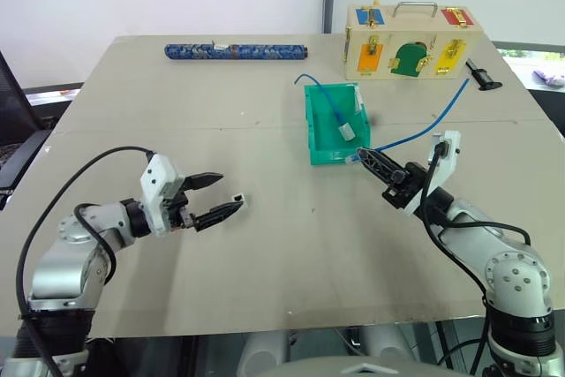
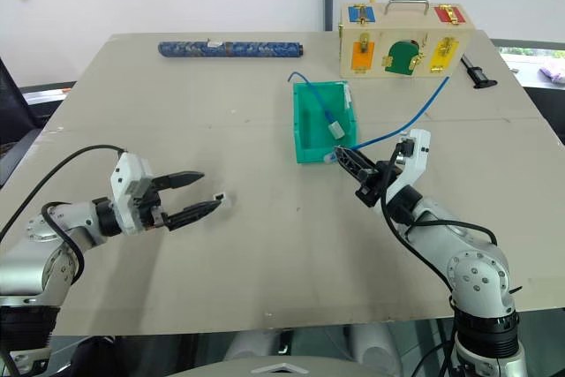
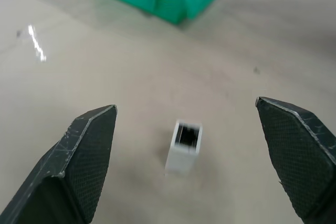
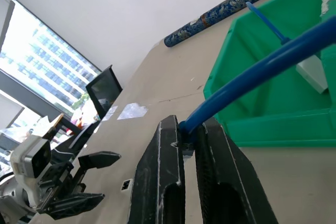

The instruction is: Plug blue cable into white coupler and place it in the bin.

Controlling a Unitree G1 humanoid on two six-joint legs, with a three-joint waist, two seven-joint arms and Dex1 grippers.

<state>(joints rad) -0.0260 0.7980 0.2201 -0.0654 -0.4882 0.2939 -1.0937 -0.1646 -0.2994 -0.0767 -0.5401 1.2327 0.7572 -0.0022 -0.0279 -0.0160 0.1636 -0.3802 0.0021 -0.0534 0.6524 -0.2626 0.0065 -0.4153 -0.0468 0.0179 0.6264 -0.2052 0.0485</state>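
My left gripper should move about 4 cm down and about 3 cm toward the small white coupler (image 1: 240,199) first, then close on it. Tabletop shows between fingers and coupler, so closing now would miss.
The white coupler (image 1: 238,197) lies on the tan table, its dark socket showing in the left wrist view (image 3: 184,144). My left gripper (image 1: 228,192) is open, both fingers still higher than the coupler and touching neither side of it. My right gripper (image 1: 365,158) is shut on the plug end of the blue cable (image 1: 424,130), just in front of the teal bin (image 1: 315,134). The cable (image 4: 252,74) trails back to the right toward the wooden box. The plug itself is hidden between the fingers (image 4: 163,171).
Inside the bin lies a second blue cable ending in a pale block (image 1: 347,130). A wooden box with coloured latched doors (image 1: 410,41) stands at the back right, a black tool (image 1: 481,75) beside it. A blue patterned roll (image 1: 234,50) lies along the far edge.
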